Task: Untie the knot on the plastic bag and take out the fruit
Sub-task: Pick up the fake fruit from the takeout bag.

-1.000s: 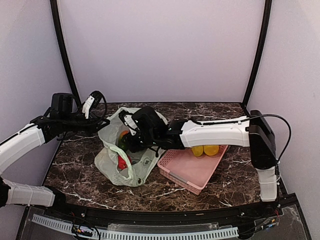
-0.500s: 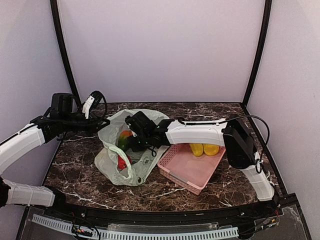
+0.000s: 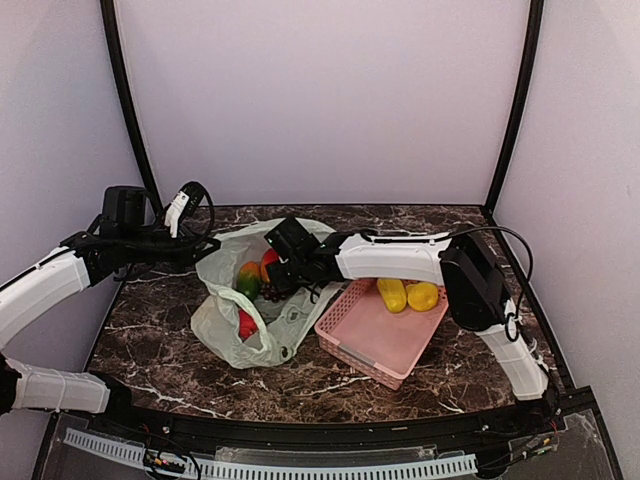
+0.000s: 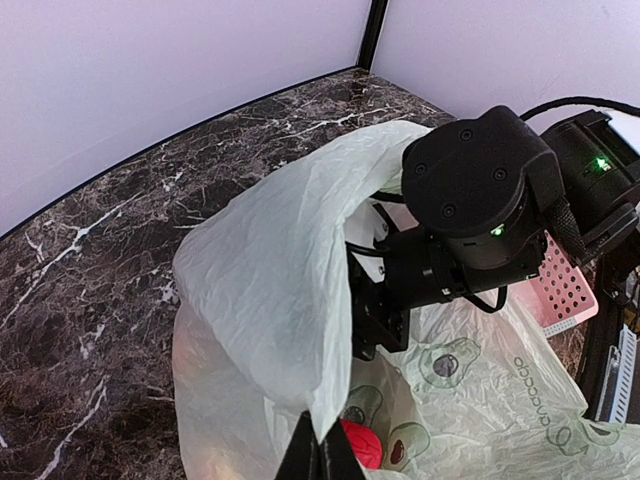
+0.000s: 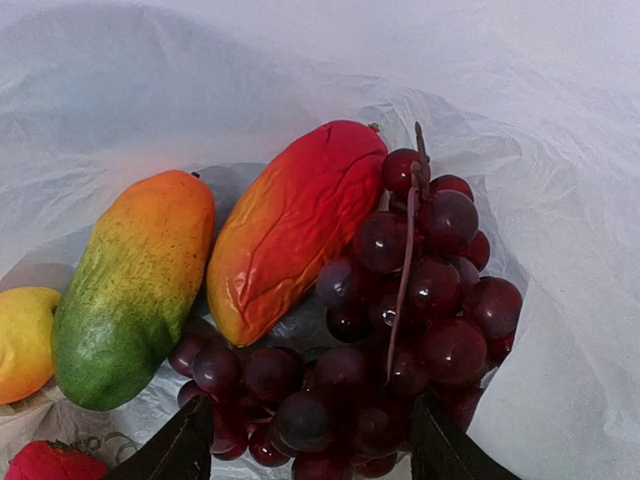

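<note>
My right gripper's fingers are still short of the main cluster around the stem (image 3: 275, 292) (image 5: 403, 318), so it should move about 3 cm outward and about 2 cm down first, and only then close on the cluster.
The plastic bag (image 3: 262, 330) lies open at table centre-left, and no knot shows. My left gripper (image 4: 320, 462) is shut on the bag's (image 4: 270, 280) raised rim and holds it up. My right gripper (image 5: 312, 452) is inside the bag mouth, open, with the main cluster of dark purple grapes (image 5: 400, 300) just beyond its fingertips. Whether the fingers touch the grapes I cannot tell. Beside the grapes lie a red-orange fruit (image 5: 295, 225), a green-orange mango (image 5: 130, 290), a yellow piece (image 5: 22, 340) and a red one (image 5: 50, 465). From above, the mango (image 3: 248, 276) and a red fruit (image 3: 246, 325) show through the opening next to the right gripper (image 3: 272, 280).
A pink slotted basket (image 3: 365, 345) stands right of the bag and touches it, with two yellow fruits (image 3: 392, 294) in its far end. The right forearm (image 3: 395, 255) crosses above the basket's back edge. Black frame posts rise at both back corners.
The right forearm has swung toward the back and uncovered the yellow fruits in the basket. Its gripper stays in the bag mouth. The left arm and its hold on the rim have not moved.
</note>
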{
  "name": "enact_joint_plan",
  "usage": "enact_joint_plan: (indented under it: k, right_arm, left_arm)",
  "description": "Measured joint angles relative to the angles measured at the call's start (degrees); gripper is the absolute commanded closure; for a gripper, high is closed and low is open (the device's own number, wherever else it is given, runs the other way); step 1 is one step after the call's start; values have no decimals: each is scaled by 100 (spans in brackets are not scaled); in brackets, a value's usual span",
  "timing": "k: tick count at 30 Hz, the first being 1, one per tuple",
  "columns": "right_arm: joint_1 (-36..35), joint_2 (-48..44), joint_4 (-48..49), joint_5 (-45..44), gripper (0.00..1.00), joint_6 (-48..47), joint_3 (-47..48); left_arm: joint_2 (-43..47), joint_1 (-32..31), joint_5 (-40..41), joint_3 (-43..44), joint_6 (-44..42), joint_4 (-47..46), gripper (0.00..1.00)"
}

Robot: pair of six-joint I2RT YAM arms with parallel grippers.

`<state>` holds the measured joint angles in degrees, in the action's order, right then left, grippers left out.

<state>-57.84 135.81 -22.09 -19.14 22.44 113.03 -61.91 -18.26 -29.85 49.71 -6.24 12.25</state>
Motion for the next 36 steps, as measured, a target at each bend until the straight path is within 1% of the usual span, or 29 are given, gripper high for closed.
enact_joint_plan:
  k: [4,6,9,12,14,17,19,24,27,28,30,36]
  right_arm:
    - [13,170,-66,-35,25,22,168]
    - [31,376,-74,-111,22,13,361]
    - [37,481,-131,-146,21,4,492]
    - [55,680,-146,-162,23,-15,754]
    - [70,802,-144,-173,27,-42,883]
    - [90,863,-157,-173,38,-79,970]
    - [105,866,-162,-162,48,-96,1003]
    - [149,868,-146,-105,77,-94,1040]
    - [162,868,-142,-59,91,-66,1043]
    - [166,868,-142,-37,95,-68,1040]
    - [166,868,-118,-2,100,-79,1040]
    - [175,822,66,142,100,-160,927]
  left_arm:
    - [0,0,-7,0,0,0,99]
    - [0,0,-15,0,0,0,99]
    - [0,0,-37,0,0,0,99]
    - [0,0,-59,0,0,0,99]
    - [0,0,-76,0,0,0,99]
    - [0,0,-81,0,0,0,99]
    - [0,0,-85,0,0,0,99]
    - [0,0,-101,0,2,-2,99]
    - [0,0,-105,0,2,-2,99]
    - [0,0,-105,0,0,-4,99]
    - [0,0,-105,0,0,-4,99]
    - [0,0,-107,0,2,-7,99]
